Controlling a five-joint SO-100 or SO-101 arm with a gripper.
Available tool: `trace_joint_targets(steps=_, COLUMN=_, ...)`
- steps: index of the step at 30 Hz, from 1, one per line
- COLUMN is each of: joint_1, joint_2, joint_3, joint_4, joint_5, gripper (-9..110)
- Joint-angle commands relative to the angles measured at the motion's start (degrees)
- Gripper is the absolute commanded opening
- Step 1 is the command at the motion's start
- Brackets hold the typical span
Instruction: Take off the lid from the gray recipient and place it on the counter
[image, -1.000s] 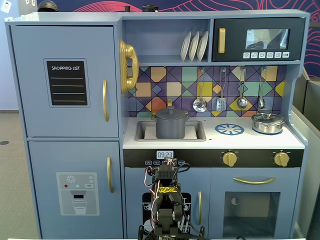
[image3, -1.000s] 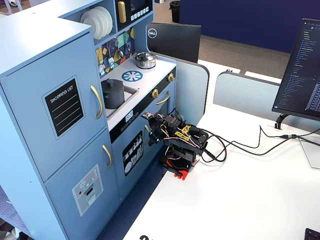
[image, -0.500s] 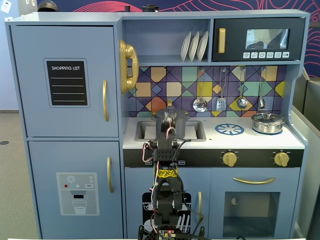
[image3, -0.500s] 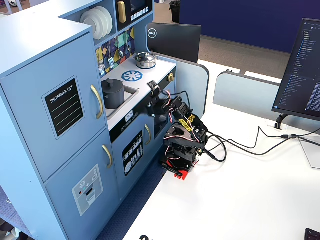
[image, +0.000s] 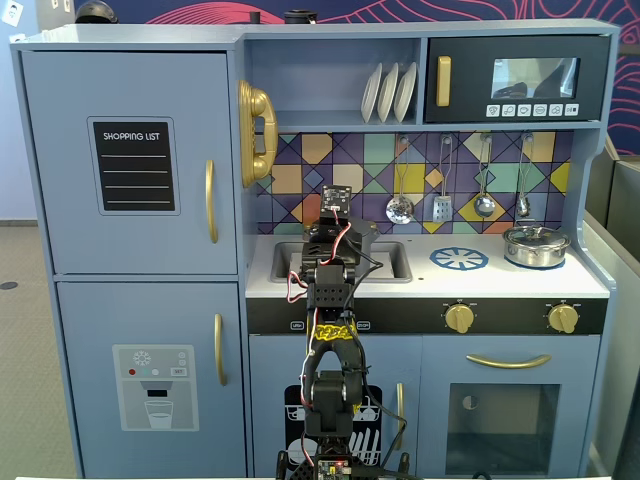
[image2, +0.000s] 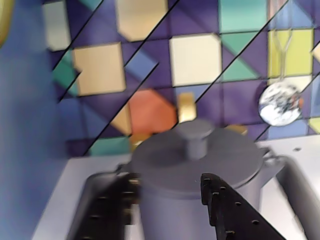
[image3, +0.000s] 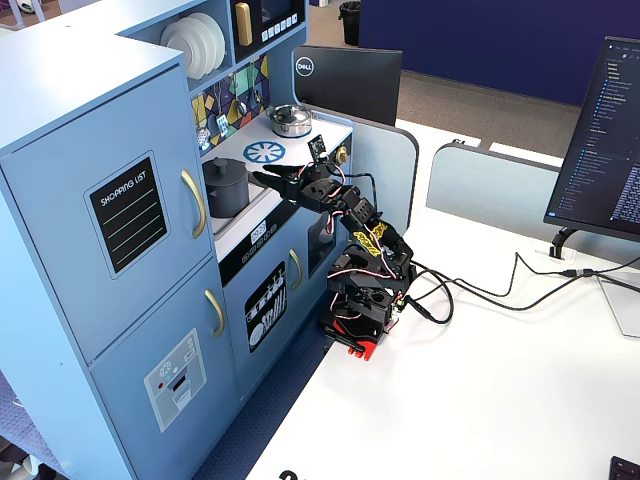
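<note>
The robot's gripper needs to grip the lid's knob next, to take the lid off the gray recipient (image2: 200, 200) and place it on the counter.
The gray recipient (image2: 200, 200) stands in the sink basin, with the lid (image2: 210, 160) on it and the lid's knob (image2: 195, 137) upright. In a fixed view the pot (image3: 227, 192) and its lid (image3: 225, 165) sit left of the burner. My gripper (image2: 169, 182) is open, level with the lid's rim. Its fingers (image2: 225, 205) stand apart in front of the pot and hold nothing. In a fixed view the gripper (image3: 264, 178) is just right of the pot. In a fixed view the arm (image: 330, 290) hides the pot. The counter (image: 500, 282) carries the printed burner (image: 459, 259).
A shiny silver pot (image: 536, 245) with its own lid stands at the counter's right end, and also shows in a fixed view (image3: 291, 120). Utensils (image: 400, 205) hang on the tiled back wall. The fridge wall (image2: 30, 125) is close on the left of the sink (image: 395, 262).
</note>
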Motion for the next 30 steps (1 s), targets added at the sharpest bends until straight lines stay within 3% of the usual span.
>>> trace_joint_targets(steps=1, joint_1=1.8, joint_2=-4.3, joint_3=-2.6, joint_4=-3.8, joint_5=-1.1, gripper=17)
trace_joint_targets(steps=30, joint_1=2.9, joint_2=-30.2, joint_3=-14.0, joint_4=-17.1, joint_5=-4.2, gripper=17)
